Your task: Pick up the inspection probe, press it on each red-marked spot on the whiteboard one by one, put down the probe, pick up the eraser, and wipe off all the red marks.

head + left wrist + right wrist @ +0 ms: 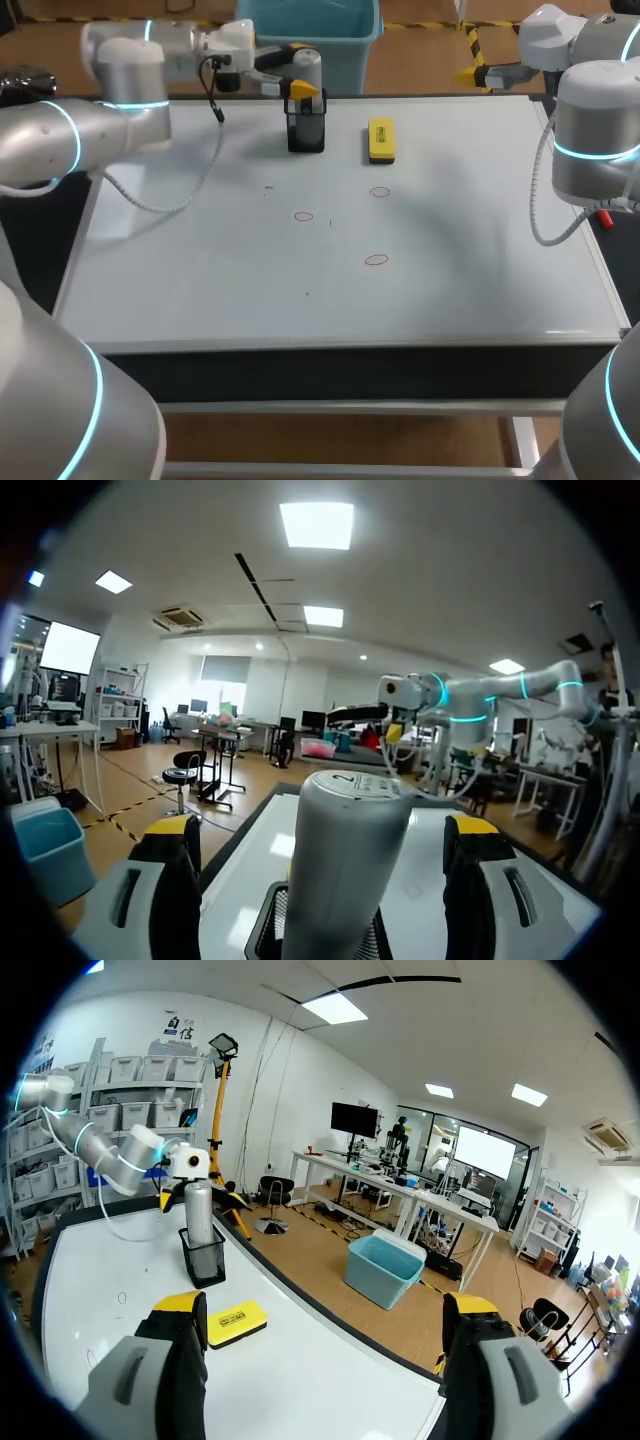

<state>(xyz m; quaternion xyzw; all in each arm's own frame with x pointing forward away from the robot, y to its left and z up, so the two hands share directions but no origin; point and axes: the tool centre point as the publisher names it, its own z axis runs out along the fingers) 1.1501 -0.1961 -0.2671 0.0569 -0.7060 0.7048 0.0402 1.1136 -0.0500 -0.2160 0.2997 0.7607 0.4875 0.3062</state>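
My left gripper grabs the probe by its upper part (309, 69) (346, 845) next, since the probe's tip stays free to press the red-marked spots.
The grey cylindrical probe (308, 66) stands upright in a black mesh holder (306, 131) at the back of the whiteboard (200, 270). My left gripper (300, 68) is open around the probe's top. In the left wrist view the probe (345, 860) sits between the fingers (172, 880) with a gap on each side. The yellow eraser (381, 139) lies right of the holder. Three red circles (304, 216), (380, 192), (376, 260) mark the board's middle. My right gripper (472, 55) hangs open beyond the back right corner. From there it looks across at the eraser (236, 1322) and probe (198, 1210).
A blue bin (330, 35) stands on the floor just behind the table's back edge, behind the holder. The left arm's cable (190, 190) droops over the board's back left part. The board's raised frame (340, 345) runs along the front.
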